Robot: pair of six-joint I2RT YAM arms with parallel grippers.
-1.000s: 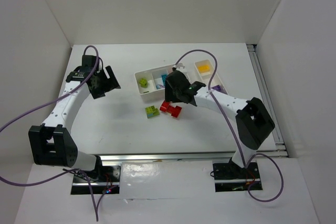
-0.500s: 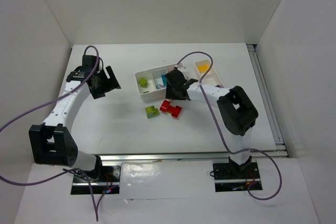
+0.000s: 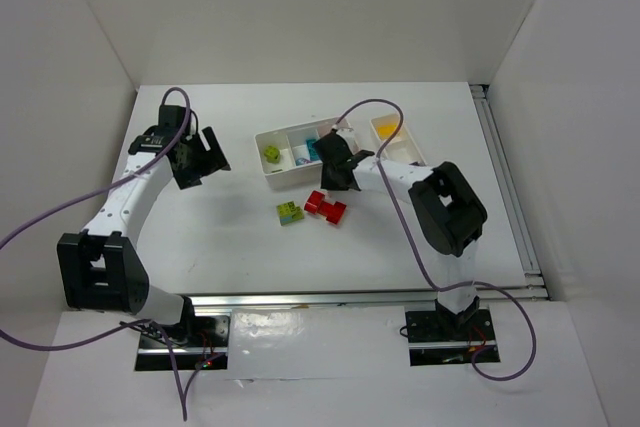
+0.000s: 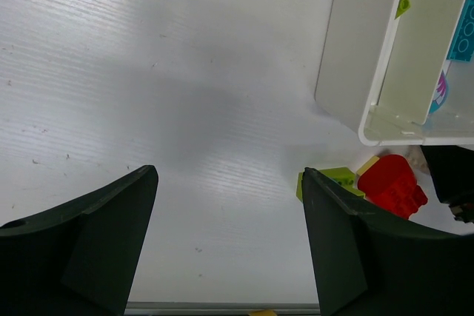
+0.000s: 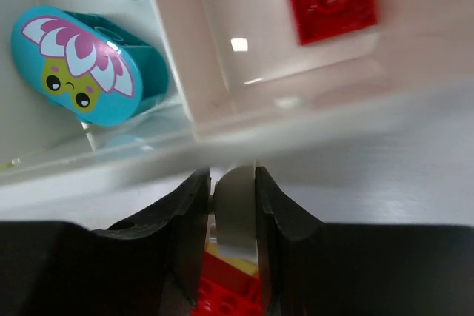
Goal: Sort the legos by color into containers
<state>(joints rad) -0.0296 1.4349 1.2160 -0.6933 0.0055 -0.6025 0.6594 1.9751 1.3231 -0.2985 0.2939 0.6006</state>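
Note:
I am pinching the pale grey-white piece [image 5: 237, 209] with both fingers of my right gripper, so the piece would come up with it if I lifted it now.
The wider white tray [image 3: 283, 176] holds a lime green lego [image 3: 272, 156] and teal legos [image 3: 312, 150]. The narrower tray [image 3: 411, 154] holds a yellow lego [image 3: 388, 129]. A red lego [image 3: 326, 207] and a green lego [image 3: 291, 212] lie on the table in front. My right gripper [image 3: 332, 175] is at the wide tray's front wall. In the right wrist view its jaws [image 5: 233, 205] are shut on a pale grey-white piece [image 5: 237, 209], and red and yellow show below it. My left gripper [image 3: 210, 153] is open and empty, left of the trays; in the left wrist view it [image 4: 229, 234] is over bare table.
The right wrist view shows a teal oval piece with a flower face [image 5: 81, 64] in one compartment and a red lego [image 5: 329, 1] in the neighbouring one. White walls enclose the table. A metal rail [image 3: 505, 187] runs along the right edge.
My right gripper has moved a little away from the red lego toward the wide tray, and its elbow has folded in closer. The left arm has not moved.

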